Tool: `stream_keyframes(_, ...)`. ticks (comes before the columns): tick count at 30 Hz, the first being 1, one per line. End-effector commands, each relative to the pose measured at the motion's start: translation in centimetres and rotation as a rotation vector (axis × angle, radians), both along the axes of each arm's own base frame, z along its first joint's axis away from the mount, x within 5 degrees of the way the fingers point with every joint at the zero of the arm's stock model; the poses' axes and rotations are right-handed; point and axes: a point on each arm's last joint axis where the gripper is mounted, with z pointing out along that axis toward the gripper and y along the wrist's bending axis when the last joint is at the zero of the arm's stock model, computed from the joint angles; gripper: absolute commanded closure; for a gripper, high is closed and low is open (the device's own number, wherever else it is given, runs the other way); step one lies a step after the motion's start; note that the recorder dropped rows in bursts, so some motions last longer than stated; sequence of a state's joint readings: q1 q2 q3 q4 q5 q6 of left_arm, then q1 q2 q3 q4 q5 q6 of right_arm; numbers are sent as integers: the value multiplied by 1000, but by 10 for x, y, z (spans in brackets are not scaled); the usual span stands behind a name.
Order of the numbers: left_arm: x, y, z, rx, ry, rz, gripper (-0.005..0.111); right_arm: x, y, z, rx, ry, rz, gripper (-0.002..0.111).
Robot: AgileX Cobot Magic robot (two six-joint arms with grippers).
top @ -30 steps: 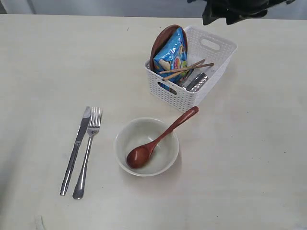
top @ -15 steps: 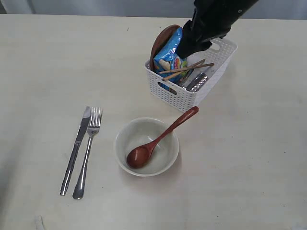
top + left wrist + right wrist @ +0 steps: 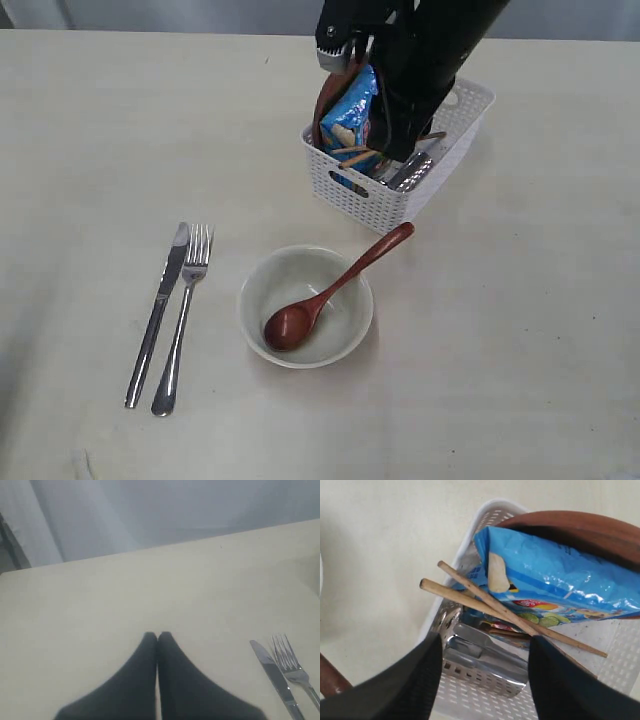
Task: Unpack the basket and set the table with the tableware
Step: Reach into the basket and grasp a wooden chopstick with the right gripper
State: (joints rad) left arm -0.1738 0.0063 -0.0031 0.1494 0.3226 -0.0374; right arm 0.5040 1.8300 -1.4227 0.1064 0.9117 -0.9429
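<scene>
The right gripper grabs the chopstick near its middle (image 3: pixel 514 618) next, to keep both ends level, since the chopstick lies long and thin across the basket.
The white basket (image 3: pixel 372 203) stands on the table (image 3: pixel 520 330) and holds a brown plate (image 3: pixel 326 95), chopsticks (image 3: pixel 352 155) and a steel cup (image 3: pixel 410 172). My right gripper (image 3: pixel 400 140) hangs open over it. In the right wrist view its jaws straddle the lying cup (image 3: pixel 485 665) without touching it, just short of the chopsticks (image 3: pixel 485 602) and plate (image 3: pixel 570 525). An off-white bowl (image 3: pixel 285 280) holds the wooden spoon (image 3: pixel 335 285). The knife (image 3: pixel 158 310) and fork (image 3: pixel 182 315) lie side by side to the left. My left gripper (image 3: pixel 157 637) is shut and empty above bare table near the knife (image 3: pixel 274 677).
A blue chip bag (image 3: pixel 355 110) leans against the plate inside the basket, right behind the chopsticks, and fills much of the right wrist view as the chip bag (image 3: pixel 555 580). The spoon's handle sticks out over the bowl's rim toward the basket.
My right arm has come down from the top edge of the exterior view to hang over the basket, now covering its far half. Nothing on the table has moved.
</scene>
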Motion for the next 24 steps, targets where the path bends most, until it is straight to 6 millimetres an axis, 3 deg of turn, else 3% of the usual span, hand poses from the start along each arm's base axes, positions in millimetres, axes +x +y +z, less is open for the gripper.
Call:
stream_keyframes(1,0,0,-1,-10,0,-1,107,4,-1,-4,-42,-23,25,58)
stream_keyframes(14,0,0,-1,-10,0,-1,107,17,4,-28,-60,-41,43,58)
stream_keyframes(24,0,0,-1,-10,0,-1,107,27,9,-60,-71,-24,46,58)
